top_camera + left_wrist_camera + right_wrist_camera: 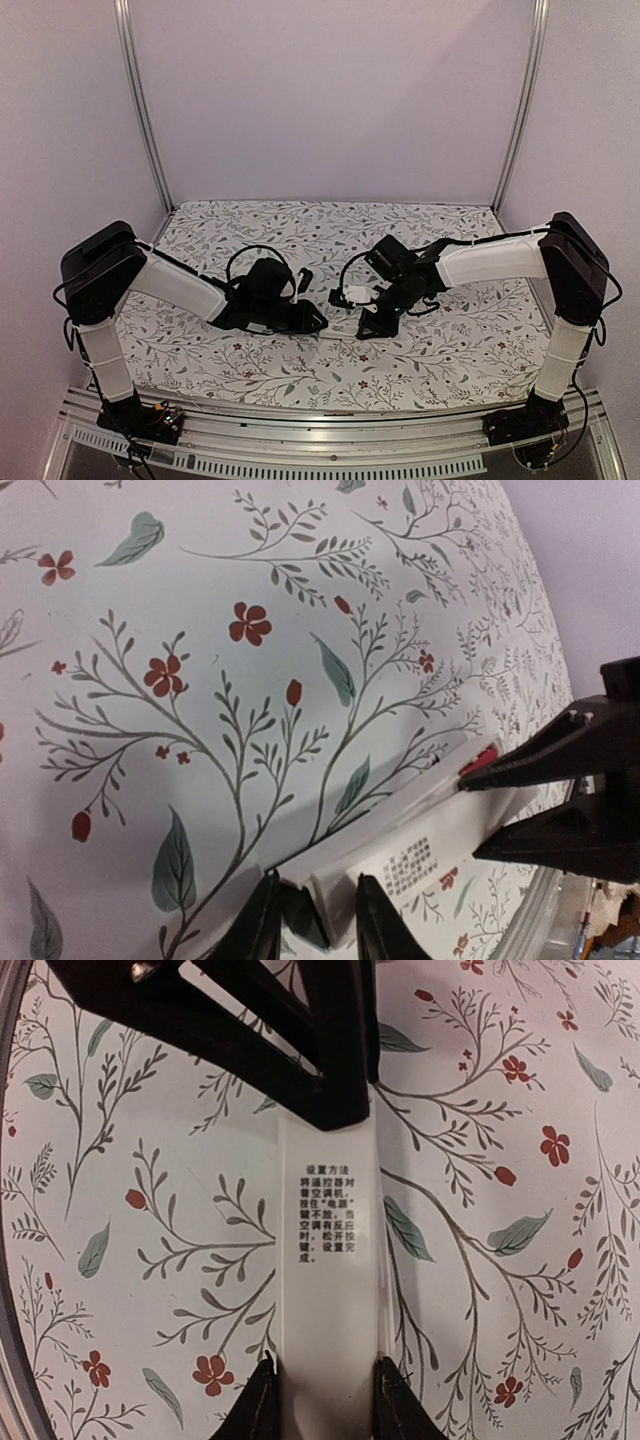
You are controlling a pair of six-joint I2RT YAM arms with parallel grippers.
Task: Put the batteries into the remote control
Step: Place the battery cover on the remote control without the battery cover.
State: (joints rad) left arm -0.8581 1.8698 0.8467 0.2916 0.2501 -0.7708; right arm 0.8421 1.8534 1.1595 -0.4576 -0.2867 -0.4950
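Observation:
My left gripper stays shut on the remote control's opposite end, so the remote control would stay in it, and it is now time for my right gripper to open.
The remote control [325, 1260], a slim white bar with a block of black print, hangs between both grippers above the flowered cloth. My right gripper [323, 1362] is shut on its near end, one finger on each long side. My left gripper [317, 880] is shut on the opposite end, where a dark patch shows between its fingers. In the left wrist view the remote control [430, 830] runs up to the right gripper [470, 818]. A bit of red [480, 758] by that gripper's upper fingertip looks like a battery; I cannot tell for sure. In the right wrist view the left gripper [330, 1100] hides the far end.
The table [300, 375] is covered by a white cloth printed with grey branches and red flowers. Pale walls and two metal posts [140, 100] close the back. From above, the left gripper [322, 324] and right gripper [366, 326] meet mid-table, the small white remote control between them.

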